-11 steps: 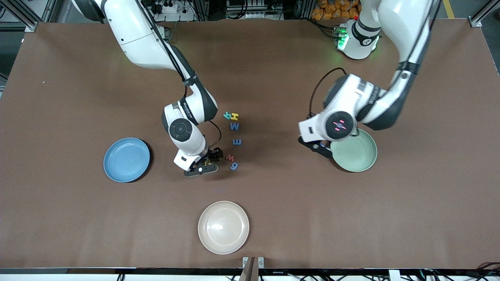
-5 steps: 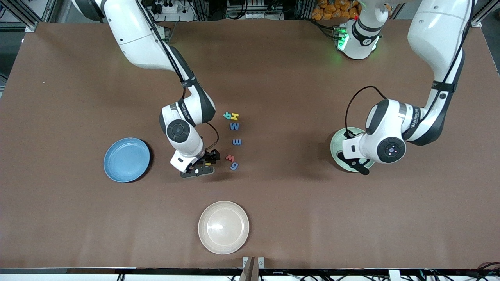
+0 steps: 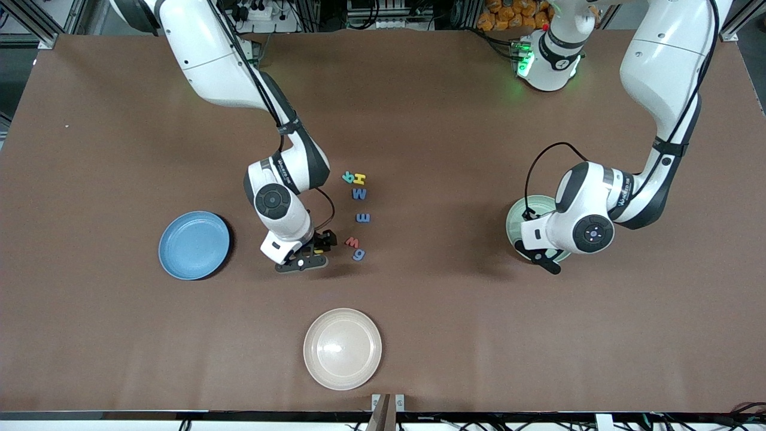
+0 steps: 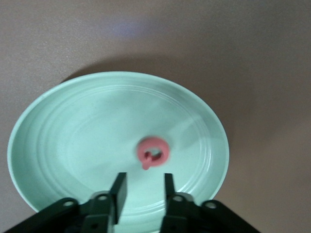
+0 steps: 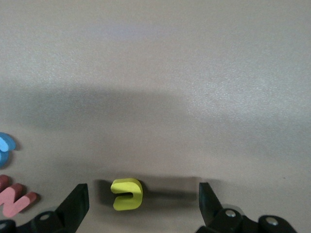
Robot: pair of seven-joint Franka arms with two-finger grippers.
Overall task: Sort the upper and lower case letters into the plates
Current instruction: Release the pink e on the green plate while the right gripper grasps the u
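My right gripper should close on the yellow letter [image 3: 318, 251] [image 5: 127, 194] now, because its fingers are down low, right beside the letter.
The mint green plate [image 4: 63, 145] holds one small red letter [image 4: 154, 152]. My left gripper [image 4: 143, 187] hangs open just above this plate [image 3: 518, 222], with nothing between its fingers. My right gripper [image 5: 143, 194] stands wide open, low at the table, with a yellow letter [image 5: 127, 194] lying flat between its fingers and touching neither. Other letters lie in a line beside the right gripper [image 3: 305, 258]: teal [image 3: 347, 176], yellow [image 3: 359, 178], blue [image 3: 359, 193], blue [image 3: 362, 218], red [image 3: 352, 242] and blue [image 3: 358, 255]. The sky blue plate [image 3: 194, 245], toward the right arm's end, holds nothing.
A beige plate [image 3: 342, 348] sits near the table's front edge, nearer to the camera than the letters. The brown table [image 3: 443, 311] is bare between the plates except for the letters.
The left arm swung over the mint green plate and its gripper opened, leaving the red letter in the plate. The right gripper shifted slightly toward the blue plate, still open around the yellow letter.
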